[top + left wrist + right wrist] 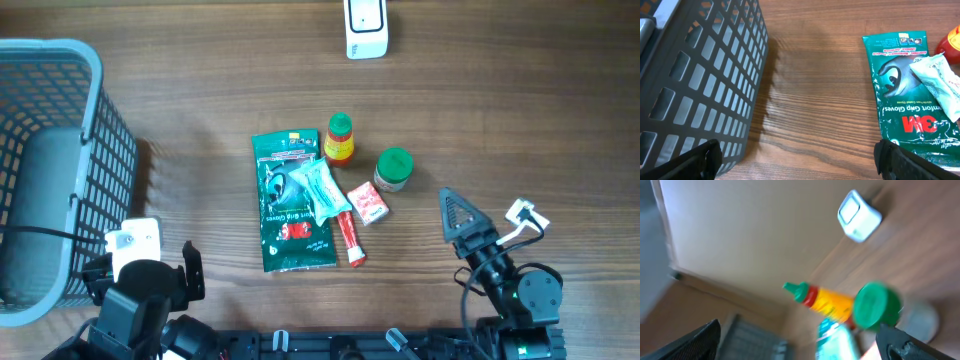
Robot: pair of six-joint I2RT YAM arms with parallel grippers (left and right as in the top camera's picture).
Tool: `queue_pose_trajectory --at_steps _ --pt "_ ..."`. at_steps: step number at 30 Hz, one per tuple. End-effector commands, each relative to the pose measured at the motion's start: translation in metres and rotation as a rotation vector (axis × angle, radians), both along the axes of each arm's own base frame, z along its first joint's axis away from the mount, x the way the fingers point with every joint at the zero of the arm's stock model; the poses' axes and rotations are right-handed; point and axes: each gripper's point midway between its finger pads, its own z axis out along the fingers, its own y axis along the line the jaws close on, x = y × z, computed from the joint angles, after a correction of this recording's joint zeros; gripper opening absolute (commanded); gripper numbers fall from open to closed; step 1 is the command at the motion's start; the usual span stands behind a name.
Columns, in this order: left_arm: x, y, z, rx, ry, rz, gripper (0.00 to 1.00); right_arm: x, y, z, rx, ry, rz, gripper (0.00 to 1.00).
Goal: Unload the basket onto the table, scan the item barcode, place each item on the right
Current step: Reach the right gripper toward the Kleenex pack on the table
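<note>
I need to take the small red Kleenex pack [368, 203] [872, 353] by one edge with my right gripper next, so that the pack's broad sides stay uncovered for scanning the barcode.
A cluster of items lies mid-table: a green glove packet [290, 210] [905, 95] with a white sachet [322, 188] [937, 80] on it, a red tube [350, 240], a small red pack of tissues [368, 203], a yellow bottle [340, 140] [827, 302] and a green-lidded jar [393, 168] [875, 305]. No barcode can be made out on any of them. A white scanner [366, 28] [857, 215] stands at the far edge. My left gripper [145, 268] [800, 160] is open, left of the packet. My right gripper [465, 215] [800, 340] is open and empty, right of the jar.
A grey plastic basket [60, 150] [700, 80] fills the left side, close beside my left gripper. The right wrist view is blurred. Bare wooden tabletop [520, 110] lies between the items and the scanner.
</note>
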Motion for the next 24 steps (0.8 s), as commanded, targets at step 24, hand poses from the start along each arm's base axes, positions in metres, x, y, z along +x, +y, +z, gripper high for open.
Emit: queue_pose_trajectory --at_steps 24 --pt "-0.001 -0.001 0.000 -0.012 -0.001 -0.006 1.00 0.001 0.047 -0.017 -1.008 0.431 0.449 1.00"
